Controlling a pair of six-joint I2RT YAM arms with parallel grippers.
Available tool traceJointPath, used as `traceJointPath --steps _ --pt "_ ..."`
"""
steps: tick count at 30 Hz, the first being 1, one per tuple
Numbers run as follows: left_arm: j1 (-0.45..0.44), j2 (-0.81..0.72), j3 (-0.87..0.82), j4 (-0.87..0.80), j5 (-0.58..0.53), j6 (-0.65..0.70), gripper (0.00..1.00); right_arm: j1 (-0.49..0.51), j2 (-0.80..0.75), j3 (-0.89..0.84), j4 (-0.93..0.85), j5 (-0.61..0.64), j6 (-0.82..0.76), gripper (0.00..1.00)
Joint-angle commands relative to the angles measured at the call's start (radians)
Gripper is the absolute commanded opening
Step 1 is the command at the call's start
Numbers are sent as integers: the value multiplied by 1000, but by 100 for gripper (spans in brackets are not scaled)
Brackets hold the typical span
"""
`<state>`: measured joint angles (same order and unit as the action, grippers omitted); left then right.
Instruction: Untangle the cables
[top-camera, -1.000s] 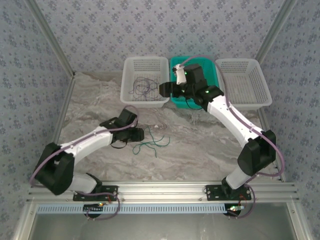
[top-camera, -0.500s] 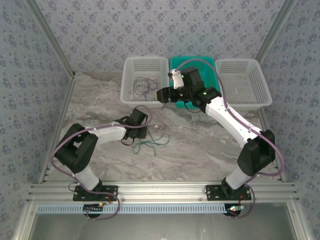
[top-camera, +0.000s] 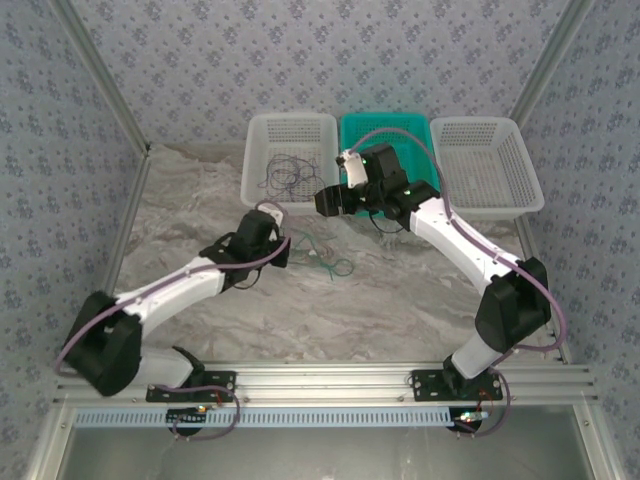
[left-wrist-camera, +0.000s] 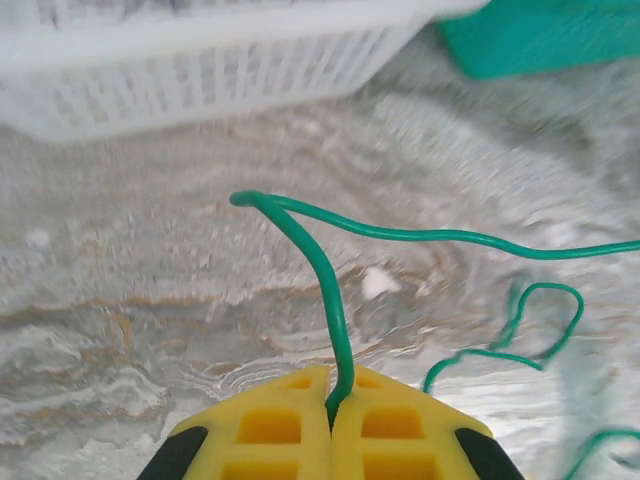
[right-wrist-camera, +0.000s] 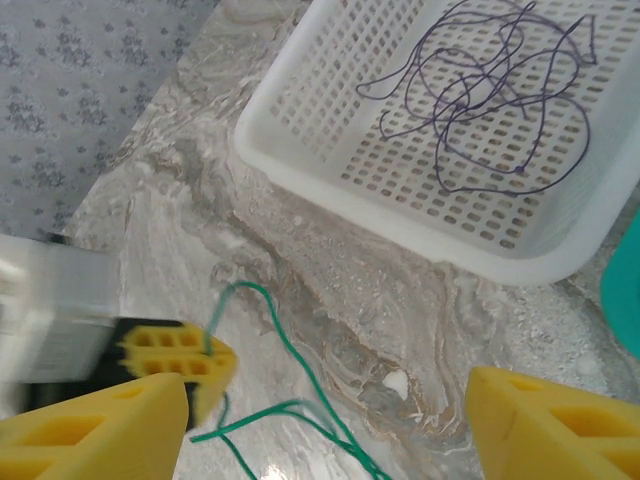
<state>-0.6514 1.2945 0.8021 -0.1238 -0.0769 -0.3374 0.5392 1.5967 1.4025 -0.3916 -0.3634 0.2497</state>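
I will take over the green cable with my right gripper next, so I will pick up the green cable's loose part (top-camera: 302, 234) (right-wrist-camera: 279, 325) beyond my left gripper's fingers.
My left gripper (left-wrist-camera: 332, 400) is shut on the green cable (left-wrist-camera: 330, 290), which rises from between its yellow pads, bends over and trails off to the right across the marble table. From above, that gripper (top-camera: 287, 250) sits at mid-table with the green cable (top-camera: 330, 262) looped just right of it. A dark cable (right-wrist-camera: 480, 90) lies tangled inside the left white basket (right-wrist-camera: 400, 230). My right gripper (right-wrist-camera: 325, 430) hangs open above the table in front of that basket, over the green cable (right-wrist-camera: 290, 350) and the left gripper's fingers (right-wrist-camera: 180, 355). From above, the right gripper (top-camera: 325, 200) is at the basket's near right corner.
Three baskets stand in a row at the back: the left white basket (top-camera: 250, 160), a teal basket (top-camera: 385, 125) partly covered by the right arm, and a right white basket (top-camera: 490, 165). Patterned walls close in both sides.
My left gripper has shut on the green cable and drawn it away from the near edge toward the baskets. The right gripper has come down and nearer, staying open.
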Motion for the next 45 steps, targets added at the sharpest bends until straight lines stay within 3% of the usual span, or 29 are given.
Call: traceJointPath --steps 1,6,10,15,18,21,22,25,29,32,35,41,45 --pt "-10 -77 45 -85 16 91 0 1 -6 -25 24 -76 -21 76" --pt "-31 -129 108 -179 -3 155 0 11 23 -32 51 -169 -23 77" --pt "-37 -162 118 -175 17 161 0 36 47 -29 69 -271 -71 78" --pt "-45 -201 117 -150 32 161 0 75 124 10 34 -306 -100 74" --pt "-46 -217 114 -154 22 163 0 82 150 13 49 -333 -87 53" --pt "-46 -227 104 -156 20 162 0 80 151 16 67 -309 -52 6" --pt "-47 -228 99 -156 15 161 0 77 145 16 75 -304 -40 0" --pt "-47 -221 87 -165 -32 142 7 73 124 14 99 -328 -14 0" --pt "-48 -229 43 -87 5 71 36 77 107 15 131 -361 30 0" --pt "-47 -240 -7 22 49 -11 46 80 91 7 163 -335 63 0" --pt "-46 -252 -65 119 72 -106 50 81 73 -9 209 -295 111 0" --pt "-46 -237 -225 496 156 -347 54 80 73 -17 312 -316 213 0" --pt "-46 -198 -234 586 171 -407 54 85 78 -19 345 -331 241 0"
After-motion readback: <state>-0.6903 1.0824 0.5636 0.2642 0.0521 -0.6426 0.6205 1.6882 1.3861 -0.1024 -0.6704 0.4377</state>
